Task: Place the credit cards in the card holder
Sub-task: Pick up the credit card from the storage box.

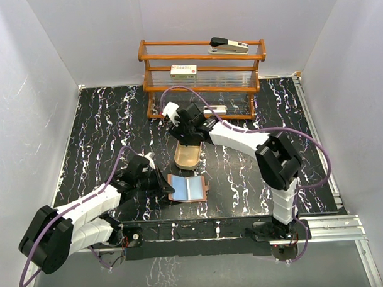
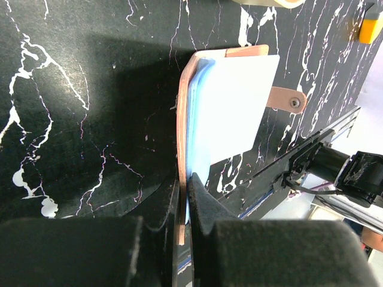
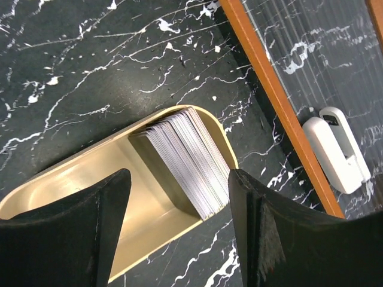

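Observation:
The right gripper grabs one credit card [image 3: 179, 172] across its sides at the card's exposed edge next, which leaves the card's opposite edge free to insert into the card holder.
The card holder [image 1: 188, 188] lies open on the black marble table, its bluish pockets facing up. My left gripper [image 1: 163, 184] is shut on its left leather edge. In the left wrist view the jaws [image 2: 182, 192] pinch that brown edge [image 2: 181, 119], and the holder's other pocket page looks white. A stack of silvery credit cards [image 3: 191, 158] stands on edge in a tan tin tray [image 3: 72, 179]. My right gripper [image 3: 176, 179] hovers open over that stack, one finger on each side, holding nothing. From above, the right gripper [image 1: 188, 132] covers the tray's far end [image 1: 187, 159].
A wooden rack [image 1: 202, 86] stands at the back, with a stapler [image 1: 229, 46] on top and a labelled white box [image 1: 183, 71] on a shelf. A small white device [image 3: 335, 149] lies on its bottom shelf. A metal rail [image 1: 333, 225] runs along the near right edge.

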Available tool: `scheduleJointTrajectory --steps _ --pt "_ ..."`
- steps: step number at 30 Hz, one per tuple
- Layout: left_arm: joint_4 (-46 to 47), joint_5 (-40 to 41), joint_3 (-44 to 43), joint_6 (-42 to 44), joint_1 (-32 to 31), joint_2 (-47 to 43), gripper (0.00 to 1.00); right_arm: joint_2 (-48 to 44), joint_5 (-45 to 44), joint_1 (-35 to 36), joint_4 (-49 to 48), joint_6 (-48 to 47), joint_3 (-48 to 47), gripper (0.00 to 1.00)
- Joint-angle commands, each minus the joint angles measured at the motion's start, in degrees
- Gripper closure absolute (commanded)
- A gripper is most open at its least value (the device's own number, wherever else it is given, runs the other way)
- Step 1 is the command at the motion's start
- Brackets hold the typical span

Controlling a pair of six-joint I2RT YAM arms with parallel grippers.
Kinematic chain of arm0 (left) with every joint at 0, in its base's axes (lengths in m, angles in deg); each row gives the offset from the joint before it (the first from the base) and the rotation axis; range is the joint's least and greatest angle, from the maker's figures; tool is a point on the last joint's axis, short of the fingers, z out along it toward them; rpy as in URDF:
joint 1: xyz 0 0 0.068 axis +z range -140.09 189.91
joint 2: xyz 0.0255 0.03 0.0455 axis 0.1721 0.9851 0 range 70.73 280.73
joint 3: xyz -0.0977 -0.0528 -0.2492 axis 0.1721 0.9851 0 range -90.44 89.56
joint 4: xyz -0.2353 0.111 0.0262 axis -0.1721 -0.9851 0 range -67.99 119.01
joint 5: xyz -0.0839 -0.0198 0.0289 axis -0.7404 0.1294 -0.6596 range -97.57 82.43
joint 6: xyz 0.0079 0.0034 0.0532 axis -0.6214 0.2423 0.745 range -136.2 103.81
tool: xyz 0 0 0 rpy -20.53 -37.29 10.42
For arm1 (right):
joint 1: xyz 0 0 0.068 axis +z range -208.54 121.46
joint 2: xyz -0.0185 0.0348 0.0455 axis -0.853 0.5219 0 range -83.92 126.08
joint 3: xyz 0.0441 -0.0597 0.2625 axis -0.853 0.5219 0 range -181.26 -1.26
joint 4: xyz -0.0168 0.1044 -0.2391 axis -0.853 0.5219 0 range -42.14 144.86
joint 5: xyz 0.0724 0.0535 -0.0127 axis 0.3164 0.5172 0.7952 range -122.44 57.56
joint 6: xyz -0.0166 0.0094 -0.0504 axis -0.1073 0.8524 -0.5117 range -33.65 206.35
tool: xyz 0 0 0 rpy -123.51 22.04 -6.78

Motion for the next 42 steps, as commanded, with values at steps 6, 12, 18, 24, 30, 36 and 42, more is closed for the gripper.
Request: scheduleJointTrajectory --steps 6,12,18,24,30,36,42 --pt "-1.23 -0.85 -1.64 2.45 -0.35 -0.63 1.0 5.88 -0.93 -1.07 1.12 -10.47 -4.77 0.31" --pt "-1.34 -0.38 -1.14 2.29 -0.37 -1.36 1.0 7.97 -5.9 -1.47 -2.18 -10.96 -4.02 0.29" --pt "-1.7 0.17 -1.15 2.29 -0.35 -1.72 1.0 7.54 -8.93 -1.8 -4.03 -11.13 -3.71 0.35" --pt "-1.49 0.37 -0.94 2.12 -0.35 -1.61 1.0 6.21 -9.58 -1.75 -5.47 -11.56 -3.1 0.46" --pt "-1.56 0.49 -0.89 1.85 -0.35 -1.77 1.0 6.36 -10.48 -1.83 -6.12 -11.79 -2.61 0.58" --pt "-1.46 0.81 -0.63 1.63 -0.35 -2.01 1.0 5.03 -10.69 -1.85 -6.04 -11.11 -2.77 0.67" --pt "-1.29 0.63 -0.78 1.63 -0.35 -1.49 1.0 4.15 -11.79 -1.86 -5.49 -11.2 -3.14 0.83"
